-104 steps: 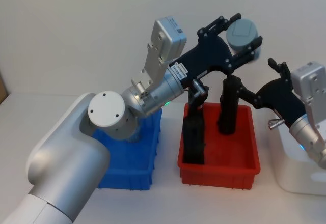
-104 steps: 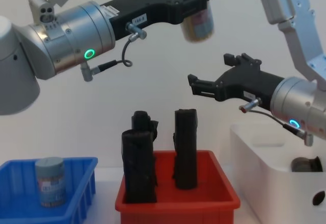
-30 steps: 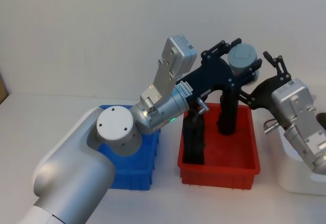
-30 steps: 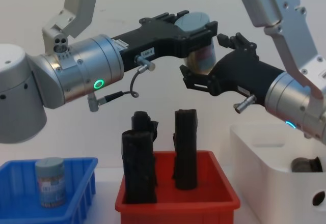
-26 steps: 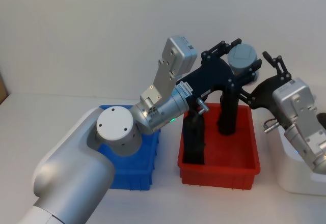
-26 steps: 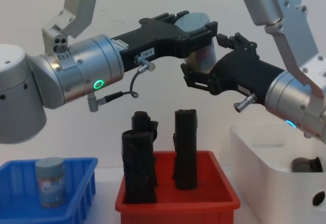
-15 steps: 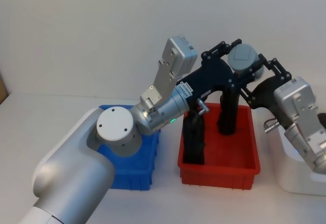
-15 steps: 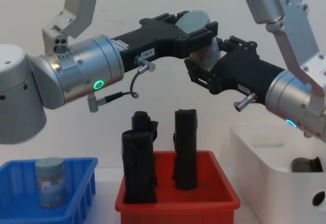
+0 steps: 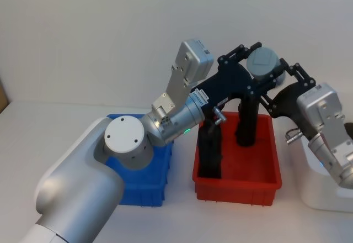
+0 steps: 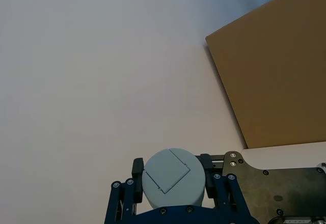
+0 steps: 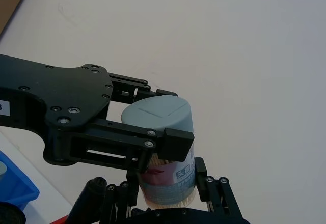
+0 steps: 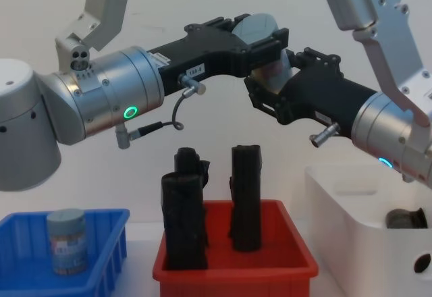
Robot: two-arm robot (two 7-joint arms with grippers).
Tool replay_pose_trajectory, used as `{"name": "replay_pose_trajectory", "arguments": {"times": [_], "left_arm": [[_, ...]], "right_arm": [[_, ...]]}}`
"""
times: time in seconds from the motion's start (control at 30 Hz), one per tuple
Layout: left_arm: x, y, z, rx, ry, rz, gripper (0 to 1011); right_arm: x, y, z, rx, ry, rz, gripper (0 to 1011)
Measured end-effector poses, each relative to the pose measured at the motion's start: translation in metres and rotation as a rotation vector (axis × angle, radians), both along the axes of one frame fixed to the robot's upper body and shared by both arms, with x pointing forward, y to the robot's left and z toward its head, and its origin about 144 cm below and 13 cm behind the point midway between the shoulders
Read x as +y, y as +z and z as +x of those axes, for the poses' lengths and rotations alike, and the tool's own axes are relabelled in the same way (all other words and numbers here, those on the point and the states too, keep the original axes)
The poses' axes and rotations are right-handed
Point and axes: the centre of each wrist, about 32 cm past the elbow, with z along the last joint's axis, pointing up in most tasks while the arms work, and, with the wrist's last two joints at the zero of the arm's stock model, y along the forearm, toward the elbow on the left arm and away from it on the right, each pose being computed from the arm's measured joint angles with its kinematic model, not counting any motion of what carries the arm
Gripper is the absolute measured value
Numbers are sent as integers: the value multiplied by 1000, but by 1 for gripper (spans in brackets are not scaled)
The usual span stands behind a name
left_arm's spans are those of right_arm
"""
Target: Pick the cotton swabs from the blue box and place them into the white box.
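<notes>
My left gripper's fingers cover the upper part of the toothpick jar. My right gripper already holds the jar by its labelled lower part (image 12: 274, 77), so my left gripper should open and let go next.
A toothpick jar (image 9: 263, 64) with a grey-blue lid hangs high above the red bin, and my left gripper (image 9: 262, 66) is shut on its upper part. The right gripper (image 12: 280, 77) has come in from the right and is closed on the jar's labelled lower part (image 11: 170, 175). Another toothpick jar (image 12: 66, 243) stands upright in the blue box (image 12: 104, 256) at the lower left. At the right stands the white box (image 12: 351, 223), with a dark rounded thing (image 12: 405, 217) inside it.
The red bin (image 9: 237, 183) sits between the two boxes, directly below both grippers, and holds tall black upright rolls (image 12: 246, 196). A brown cardboard sheet (image 10: 275, 71) leans against the pale wall in the left wrist view.
Since 3.5 s ago my left gripper has lowered the jar a little and the right gripper has moved in around it. Over the last half second nothing visibly moves.
</notes>
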Motion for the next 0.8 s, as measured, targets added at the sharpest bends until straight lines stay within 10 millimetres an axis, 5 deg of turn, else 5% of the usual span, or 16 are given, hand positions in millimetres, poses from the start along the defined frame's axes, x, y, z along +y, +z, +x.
{"name": "replay_pose_trajectory", "arguments": {"times": [0.47, 0.8], "left_arm": [[0, 0, 0, 3, 1, 3, 1003], [0, 0, 0, 3, 1, 2, 1003]], "right_arm": [[-1, 0, 0, 2, -10, 6, 646], [-6, -5, 2, 31, -86, 25, 645]]}}
